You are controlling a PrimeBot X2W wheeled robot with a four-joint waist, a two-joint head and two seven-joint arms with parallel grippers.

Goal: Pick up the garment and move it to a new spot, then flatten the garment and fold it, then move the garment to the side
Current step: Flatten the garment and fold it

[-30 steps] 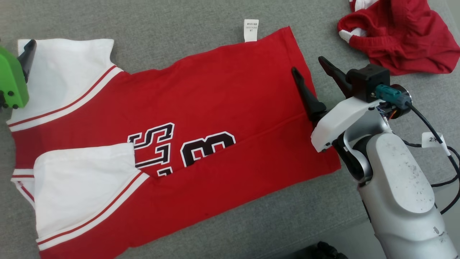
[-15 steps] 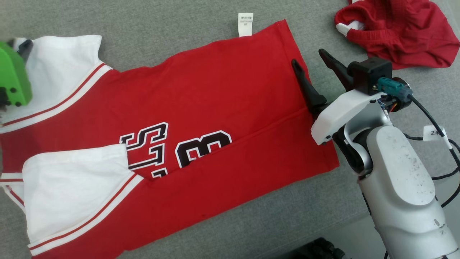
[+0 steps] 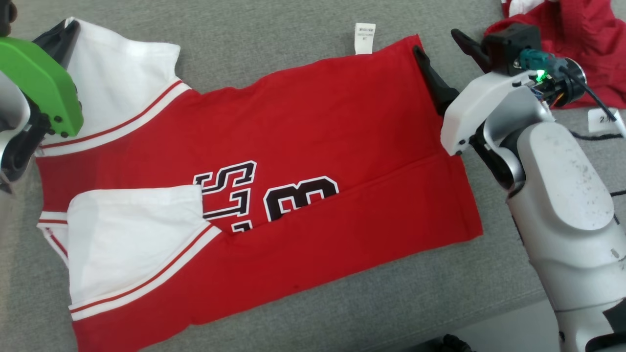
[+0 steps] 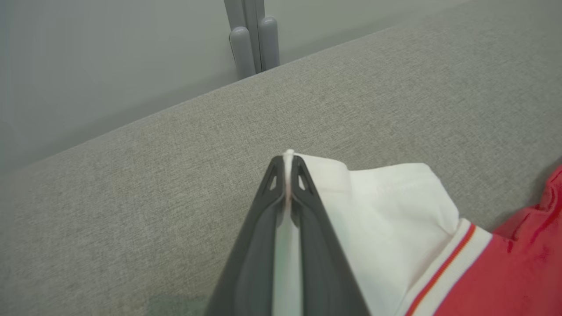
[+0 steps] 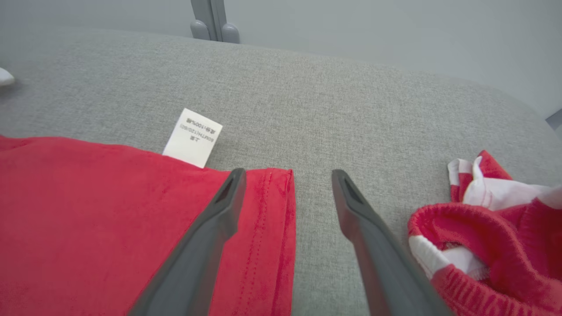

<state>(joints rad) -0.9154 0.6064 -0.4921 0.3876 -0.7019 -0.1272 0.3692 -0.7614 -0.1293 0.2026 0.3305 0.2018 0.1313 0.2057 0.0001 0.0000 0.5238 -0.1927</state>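
The shirt lies flat and slack. Next, my right gripper takes hold of the shirt by its red hem corner, where the shirt's edge is free.
The garment is a red T-shirt with white sleeves and black numbers, lying on the grey cushion with its near side folded over the front. My left gripper is at the upper left, behind its green housing. In the left wrist view the left gripper is shut on the edge of the white sleeve, with a thin strip of cloth between the fingers. My right gripper stands open at the shirt's far right corner. In the right wrist view the right gripper straddles the red hem, one finger over cloth, the other over bare cushion.
A white care label sticks out from the shirt's far edge. A second red and white garment lies bunched just right of the right gripper. Grey posts stand beyond the cushion's far edge. A black cable with a tag trails at the right.
The left gripper has closed on the white sleeve's edge. The right gripper has moved along the hem toward the far corner, still open. The head camera has shifted.
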